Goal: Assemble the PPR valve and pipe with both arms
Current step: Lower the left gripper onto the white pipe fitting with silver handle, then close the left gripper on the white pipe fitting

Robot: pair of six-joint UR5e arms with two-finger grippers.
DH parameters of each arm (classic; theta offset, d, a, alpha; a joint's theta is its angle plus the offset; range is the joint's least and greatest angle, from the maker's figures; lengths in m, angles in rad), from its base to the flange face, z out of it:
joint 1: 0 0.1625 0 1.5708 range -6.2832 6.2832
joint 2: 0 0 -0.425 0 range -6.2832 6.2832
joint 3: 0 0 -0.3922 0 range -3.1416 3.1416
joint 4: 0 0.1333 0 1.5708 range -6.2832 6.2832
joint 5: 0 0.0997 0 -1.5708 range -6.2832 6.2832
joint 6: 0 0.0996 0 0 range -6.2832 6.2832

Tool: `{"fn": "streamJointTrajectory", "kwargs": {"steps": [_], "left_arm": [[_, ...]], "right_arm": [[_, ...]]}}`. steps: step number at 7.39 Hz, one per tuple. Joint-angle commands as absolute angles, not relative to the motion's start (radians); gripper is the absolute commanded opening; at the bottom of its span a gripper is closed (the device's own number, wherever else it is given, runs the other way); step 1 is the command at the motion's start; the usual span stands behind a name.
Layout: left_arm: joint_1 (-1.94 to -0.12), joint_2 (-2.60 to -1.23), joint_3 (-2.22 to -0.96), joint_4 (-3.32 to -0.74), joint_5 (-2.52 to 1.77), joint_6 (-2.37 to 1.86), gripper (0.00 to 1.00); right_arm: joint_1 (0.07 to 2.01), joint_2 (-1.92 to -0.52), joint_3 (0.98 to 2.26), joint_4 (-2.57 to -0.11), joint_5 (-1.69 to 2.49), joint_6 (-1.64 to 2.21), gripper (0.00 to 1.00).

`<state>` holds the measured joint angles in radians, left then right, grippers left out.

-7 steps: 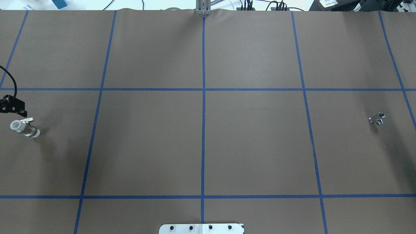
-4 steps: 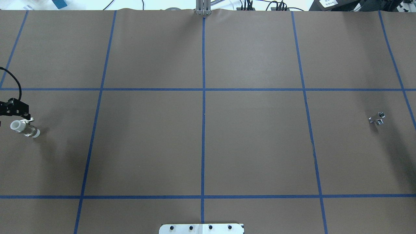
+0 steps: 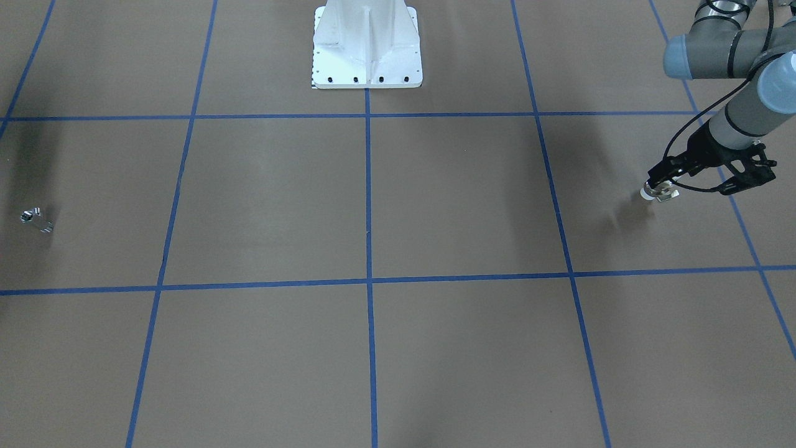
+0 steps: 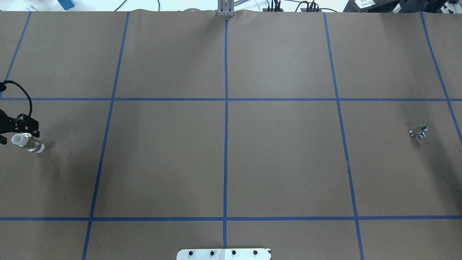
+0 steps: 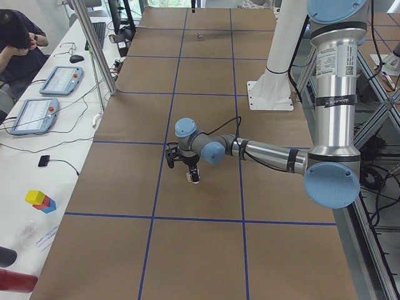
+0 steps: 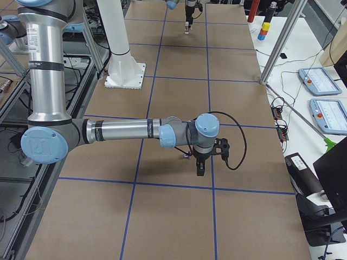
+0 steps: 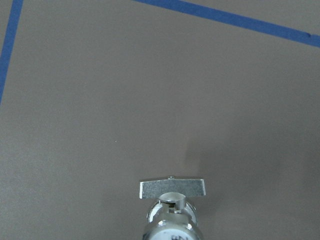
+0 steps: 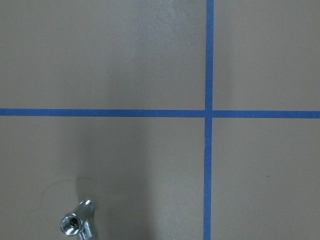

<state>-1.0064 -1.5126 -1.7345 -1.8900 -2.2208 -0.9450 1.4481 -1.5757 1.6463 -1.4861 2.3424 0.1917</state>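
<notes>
The robot's left gripper should next take the PPR valve by its body (image 3: 658,190), so the PPR valve can be carried from the left side of the table to the middle.
The PPR valve (image 4: 28,143) stands upright on the brown table at the far left, white ends and metal middle. It also shows in the front view (image 3: 658,194) and the left side view (image 5: 194,177). My left gripper (image 4: 17,134) is open and hovers just over the valve's outer end, not holding it. The left wrist view shows the valve (image 7: 172,212) at the bottom edge, lever tab up. The chrome pipe (image 4: 418,131) stands upright far right; it also shows in the right wrist view (image 8: 77,223). My right gripper (image 6: 199,167) hangs beside the pipe; I cannot tell if it is open.
Blue tape lines divide the table (image 4: 223,162) into squares. The white base pedestal (image 3: 367,56) stands at the robot's edge. Metal posts (image 5: 94,44), tablets and an operator are beyond the table's far edge.
My left gripper has moved down and a little sideways, coming over the valve's outer end. The valve and the pipe have not moved.
</notes>
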Motion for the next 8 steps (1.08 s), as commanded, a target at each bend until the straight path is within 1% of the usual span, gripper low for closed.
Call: {"fn": "streamJointTrajectory", "kwargs": {"steps": [1,2,3,7,8], "left_arm": [[-1.006,-1.514,-1.723,-1.913,-2.221,-0.943,0.99],[-1.006,-1.514,-1.723,-1.922,-2.221,-0.945,0.92],[-1.006,-1.513,-1.723,-1.922,-2.221,-0.945,0.80],[-1.006,-1.505,-1.733,-1.921,-2.223,-0.951,0.79],[-1.005,-1.505,-1.735,-1.921,-2.223,-0.951,0.73]], "right_arm": [[1.448,-1.575,1.644,-1.485,2.342,0.193,1.00],[1.448,-1.575,1.644,-1.485,2.342,0.193,1.00],[1.448,-1.574,1.644,-1.486,2.341,0.192,1.00],[1.448,-1.566,1.640,-1.485,2.338,0.190,1.00],[1.448,-1.563,1.634,-1.485,2.338,0.190,1.00]]}}
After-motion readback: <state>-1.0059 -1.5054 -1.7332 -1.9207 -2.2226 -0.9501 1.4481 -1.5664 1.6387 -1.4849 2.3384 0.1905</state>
